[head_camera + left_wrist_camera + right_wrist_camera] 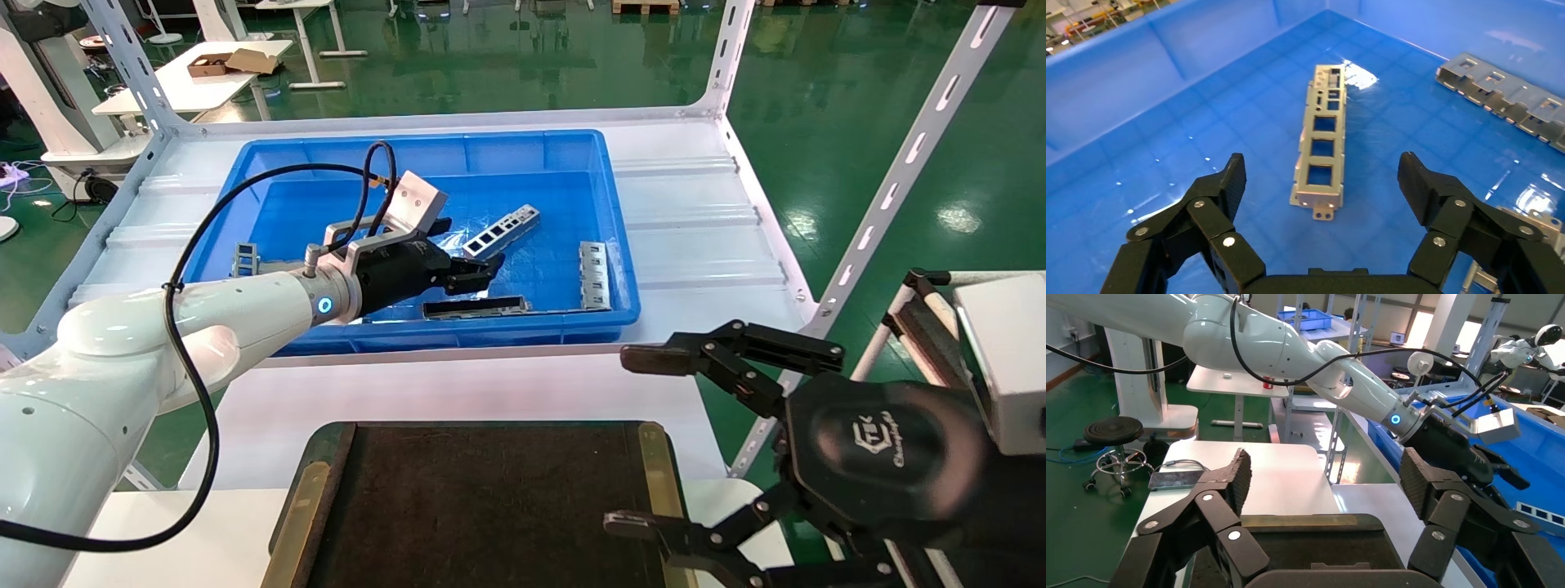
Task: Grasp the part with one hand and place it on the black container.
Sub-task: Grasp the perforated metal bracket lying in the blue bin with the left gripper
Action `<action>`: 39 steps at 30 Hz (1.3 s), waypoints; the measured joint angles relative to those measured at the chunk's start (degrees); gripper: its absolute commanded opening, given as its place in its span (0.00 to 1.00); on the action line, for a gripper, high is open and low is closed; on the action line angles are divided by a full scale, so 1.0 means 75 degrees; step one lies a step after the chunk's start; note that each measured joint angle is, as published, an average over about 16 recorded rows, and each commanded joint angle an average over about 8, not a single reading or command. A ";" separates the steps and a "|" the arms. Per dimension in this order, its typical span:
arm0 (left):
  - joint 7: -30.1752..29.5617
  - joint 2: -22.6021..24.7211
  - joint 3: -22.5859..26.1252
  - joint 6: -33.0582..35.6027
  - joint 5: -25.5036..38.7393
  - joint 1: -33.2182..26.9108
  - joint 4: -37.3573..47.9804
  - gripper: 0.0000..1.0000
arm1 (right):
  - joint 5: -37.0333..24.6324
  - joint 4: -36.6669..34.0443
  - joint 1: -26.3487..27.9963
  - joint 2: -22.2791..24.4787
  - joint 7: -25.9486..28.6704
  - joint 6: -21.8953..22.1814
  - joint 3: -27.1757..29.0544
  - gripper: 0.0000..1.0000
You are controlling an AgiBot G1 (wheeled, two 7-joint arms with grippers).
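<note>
Next, my left gripper grabs across the slim metal part's two long sides near the part's tabbed end, since the part runs lengthwise between my open fingers.
The part is a slim silver sheet-metal box with square windows, lying on the floor of the blue bin. In the left wrist view the part lies lengthwise ahead of and between the open fingers. My left gripper hovers inside the bin just short of the part's near end, open and empty; it also shows in its own view. The black container is a flat dark tray with brass side strips at the table's front. My right gripper is open and empty beside the tray's right edge.
The blue bin sits on a white shelf. It also holds a grey perforated piece at the right, another at the left, and a long dark hollow piece by the front wall. White rack posts stand to the right.
</note>
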 measured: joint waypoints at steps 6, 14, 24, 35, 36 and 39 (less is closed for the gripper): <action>-0.0149 -0.0007 0.0195 0.0055 -0.0096 0.0053 -0.0074 0.00 | 0.0000 0.0000 0.0000 0.0000 0.0000 0.0000 -0.0001 0.00; -0.0246 -0.0020 0.0412 0.0140 -0.0248 0.0094 -0.0105 0.00 | 0.0001 0.0000 0.0000 0.0001 -0.0001 0.0001 -0.0002 0.00; -0.0255 -0.0028 0.0599 0.0122 -0.0485 0.0125 -0.0106 0.00 | 0.0002 0.0000 0.0001 0.0001 -0.0001 0.0001 -0.0003 0.00; -0.0229 -0.0049 0.0601 -0.0192 -0.0949 -0.0004 -0.0119 0.00 | 0.0003 0.0000 0.0001 0.0002 -0.0002 0.0002 -0.0004 0.00; -0.0230 -0.0057 0.0587 -0.0223 -0.1004 -0.0033 -0.0119 0.00 | 0.0003 0.0000 0.0001 0.0002 -0.0002 0.0002 -0.0004 0.00; -0.0233 -0.0108 0.0532 -0.0239 -0.1174 -0.0131 -0.0119 0.00 | 0.0003 0.0000 0.0001 0.0002 -0.0002 0.0002 -0.0005 0.00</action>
